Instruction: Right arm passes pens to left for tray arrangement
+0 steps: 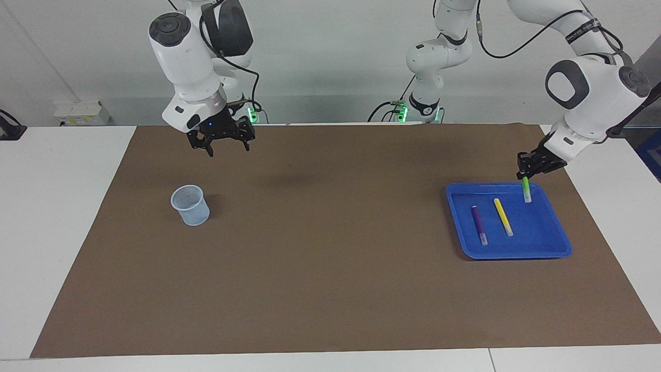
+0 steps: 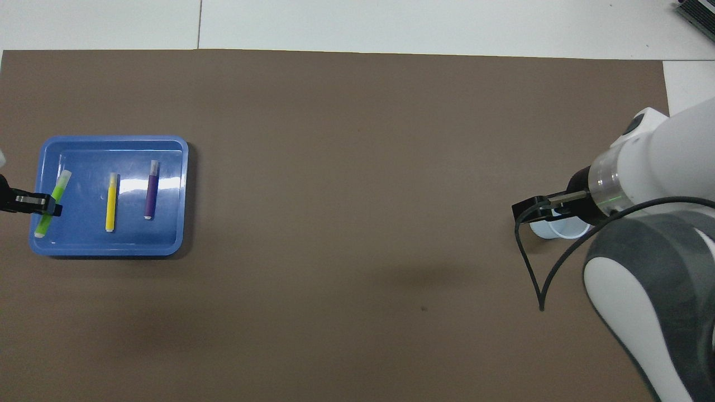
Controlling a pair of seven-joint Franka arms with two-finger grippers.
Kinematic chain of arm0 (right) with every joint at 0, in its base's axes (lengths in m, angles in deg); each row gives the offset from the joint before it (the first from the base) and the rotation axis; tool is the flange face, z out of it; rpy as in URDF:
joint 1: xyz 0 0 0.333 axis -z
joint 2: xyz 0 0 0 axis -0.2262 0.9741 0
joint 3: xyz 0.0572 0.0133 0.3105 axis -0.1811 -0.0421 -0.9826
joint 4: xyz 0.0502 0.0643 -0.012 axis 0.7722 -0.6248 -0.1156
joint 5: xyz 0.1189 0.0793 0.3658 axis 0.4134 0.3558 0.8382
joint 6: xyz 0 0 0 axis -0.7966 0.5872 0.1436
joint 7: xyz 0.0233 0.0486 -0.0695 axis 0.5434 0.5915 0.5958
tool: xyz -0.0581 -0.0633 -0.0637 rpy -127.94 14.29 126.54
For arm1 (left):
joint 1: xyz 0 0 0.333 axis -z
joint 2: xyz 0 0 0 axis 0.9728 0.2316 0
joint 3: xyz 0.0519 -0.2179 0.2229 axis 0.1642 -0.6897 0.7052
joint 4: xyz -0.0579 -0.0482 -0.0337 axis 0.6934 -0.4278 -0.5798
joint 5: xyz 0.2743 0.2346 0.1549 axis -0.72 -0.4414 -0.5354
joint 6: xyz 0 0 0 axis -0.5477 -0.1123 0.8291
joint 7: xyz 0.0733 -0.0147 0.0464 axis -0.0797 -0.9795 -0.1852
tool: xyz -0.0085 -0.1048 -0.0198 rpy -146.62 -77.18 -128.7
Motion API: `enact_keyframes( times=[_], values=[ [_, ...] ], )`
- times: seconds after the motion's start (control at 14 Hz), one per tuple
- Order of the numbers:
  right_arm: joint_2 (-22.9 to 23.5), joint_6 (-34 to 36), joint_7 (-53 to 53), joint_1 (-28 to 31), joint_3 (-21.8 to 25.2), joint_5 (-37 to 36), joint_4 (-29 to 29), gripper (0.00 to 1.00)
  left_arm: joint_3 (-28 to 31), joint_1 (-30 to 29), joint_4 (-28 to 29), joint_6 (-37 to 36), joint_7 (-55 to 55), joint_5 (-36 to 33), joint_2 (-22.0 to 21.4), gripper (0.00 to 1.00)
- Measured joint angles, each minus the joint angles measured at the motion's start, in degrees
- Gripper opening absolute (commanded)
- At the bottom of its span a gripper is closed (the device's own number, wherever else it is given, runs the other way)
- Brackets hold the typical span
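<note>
My left gripper holds the green pen [image 1: 526,189] nearly flat above the blue tray's edge, so it's too early to let go of the pen. I should lower it about 14 cm first, then release the pen.
The blue tray [image 1: 539,230] [image 2: 167,234] lies toward the left arm's end of the table. A purple pen [image 1: 478,225] [image 2: 150,190] and a yellow pen [image 1: 503,217] [image 2: 111,194] lie side by side in it. My left gripper [image 1: 525,174] [image 2: 55,208] is shut on the green pen [image 1: 526,189] [image 2: 60,184]. That pen is held nearly flat, pale end away from the robots, over the tray's edge strip beside the yellow pen. It is still well above the tray, not touching it. My right gripper [image 1: 227,150] [image 2: 525,207] hangs open and holds nothing, above the mat close to the robots.
A small pale blue cup [image 1: 191,205] [image 2: 556,230] stands on the brown mat [image 1: 330,248] toward the right arm's end; in the overhead view the right gripper partly covers it. White table shows around the mat.
</note>
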Motion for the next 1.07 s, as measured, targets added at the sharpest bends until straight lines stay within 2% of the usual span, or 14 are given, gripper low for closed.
enact_keyframes(
  times=[0.36,0.57,1.07],
  values=[
    [2.5,-0.3,0.1,-3.6,4.5,-3.8,1.8,1.00,0.0,-1.9,0.0,4.7,1.0,-0.9,3.9,0.00],
    [3.1,-2.1,0.1,-5.3,4.5,-6.7,1.6,1.00,0.0,-3.1,0.0,7.4,1.2,-1.0,5.8,0.00],
    [3.1,-3.7,-0.4,-5.3,4.8,-6.5,1.6,1.00,-0.1,-3.3,0.4,13.9,1.3,-1.1,10.4,0.00]
  ],
)
